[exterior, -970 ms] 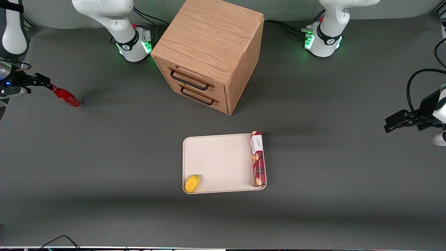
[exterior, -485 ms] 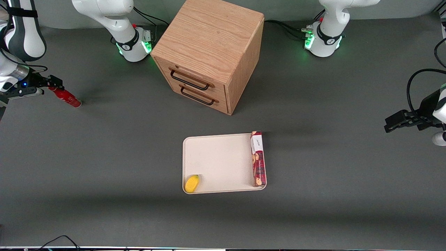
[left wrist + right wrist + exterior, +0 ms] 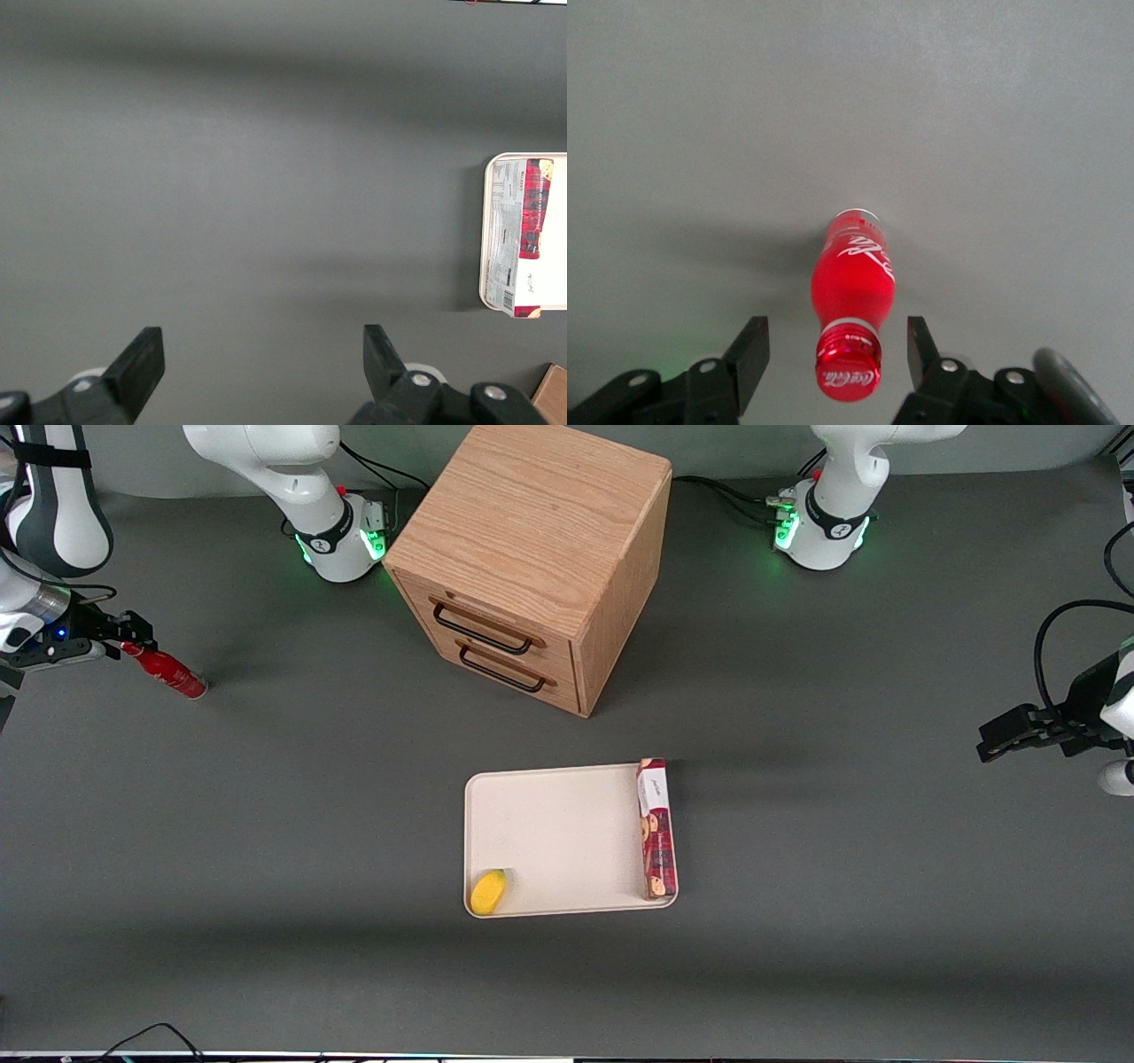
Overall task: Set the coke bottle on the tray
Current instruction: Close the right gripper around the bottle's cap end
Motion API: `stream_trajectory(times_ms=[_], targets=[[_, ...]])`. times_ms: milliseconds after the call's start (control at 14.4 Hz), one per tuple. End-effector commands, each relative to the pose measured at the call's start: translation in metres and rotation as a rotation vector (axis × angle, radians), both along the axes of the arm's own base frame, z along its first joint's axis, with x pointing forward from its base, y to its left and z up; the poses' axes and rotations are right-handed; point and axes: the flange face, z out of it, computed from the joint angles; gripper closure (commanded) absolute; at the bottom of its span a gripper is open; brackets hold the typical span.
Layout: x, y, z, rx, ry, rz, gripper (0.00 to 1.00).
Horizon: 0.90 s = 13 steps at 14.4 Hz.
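The coke bottle needs to go on the tray [image 3: 567, 824], so my gripper should next grab the bottle by its red cap [image 3: 129, 648].
The coke bottle [image 3: 170, 676], small and all red, lies on the grey table at the working arm's end, with its cap pointing at my gripper. My gripper [image 3: 135, 643] is at the bottle's cap end. In the right wrist view the gripper [image 3: 837, 343] is open, with one finger on each side of the bottle's [image 3: 852, 274] neck and cap, and clear gaps between fingers and bottle. The cream-white tray [image 3: 567, 824] lies in the table's middle, nearer the front camera than the cabinet, and far from the bottle. Its rim also shows in the left wrist view [image 3: 485, 232].
A long red biscuit box [image 3: 656, 828] lies along one edge of the tray. A small yellow object [image 3: 488, 892] sits in a tray corner. A wooden drawer cabinet [image 3: 532, 558] with two handles stands between the arm bases.
My gripper has moved toward the bottle, so its open fingers now straddle the cap end. The bottle has not moved.
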Motion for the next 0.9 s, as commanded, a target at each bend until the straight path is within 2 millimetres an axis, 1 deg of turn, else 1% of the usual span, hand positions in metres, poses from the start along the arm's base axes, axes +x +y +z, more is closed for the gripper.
stream_trajectory(times_ms=[0, 208, 277, 347, 416, 485, 554, 693, 762, 832], targets=[[-0.009, -0.003, 0.000, 0.000, -0.010, 0.033, 0.59], [-0.008, -0.002, 0.000, -0.001, -0.010, 0.038, 0.87], [-0.006, -0.001, 0.001, -0.002, -0.011, 0.042, 0.92], [-0.005, 0.000, 0.003, -0.001, -0.009, 0.046, 0.95], [-0.002, 0.002, 0.006, 0.000, -0.006, 0.051, 0.95], [0.003, 0.005, 0.016, 0.006, 0.007, 0.059, 0.95], [0.009, 0.003, 0.029, 0.009, 0.026, 0.058, 0.96], [0.035, 0.009, 0.068, -0.016, 0.030, 0.092, 0.96], [0.051, 0.017, 0.093, -0.030, 0.021, 0.107, 0.96], [0.071, 0.032, 0.125, -0.022, -0.003, 0.121, 0.96]])
